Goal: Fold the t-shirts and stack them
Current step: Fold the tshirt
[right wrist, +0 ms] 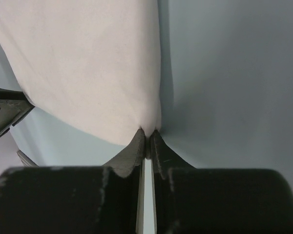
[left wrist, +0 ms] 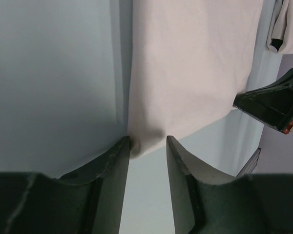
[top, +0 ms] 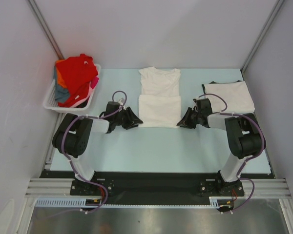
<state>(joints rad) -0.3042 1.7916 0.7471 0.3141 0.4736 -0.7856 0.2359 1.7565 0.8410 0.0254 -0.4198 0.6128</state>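
My left gripper closes on the fold's corner (right wrist: 32,101) now, since the corner lies between its fingers and closing would pinch the shirt (right wrist: 88,68).
An off-white t-shirt (top: 159,97) lies flat mid-table, its bottom half folded up over itself. My left gripper (top: 132,119) is at the fold's near-left corner. In the left wrist view its jaws (left wrist: 147,139) stand apart, with the cloth corner (left wrist: 141,144) between the tips and touching the left finger. My right gripper (top: 186,119) is at the near-right corner, and its fingers (right wrist: 147,130) are shut on a pinch of the shirt (right wrist: 88,68). A folded white t-shirt (top: 229,96) lies at the right. Red, orange, blue-grey and pink t-shirts (top: 77,75) are heaped in the basket.
The white slatted basket (top: 51,100) stands at the table's far left, by the left wall. Grey walls close in the back and both sides. The right gripper's black body (left wrist: 276,100) shows across the shirt in the left wrist view.
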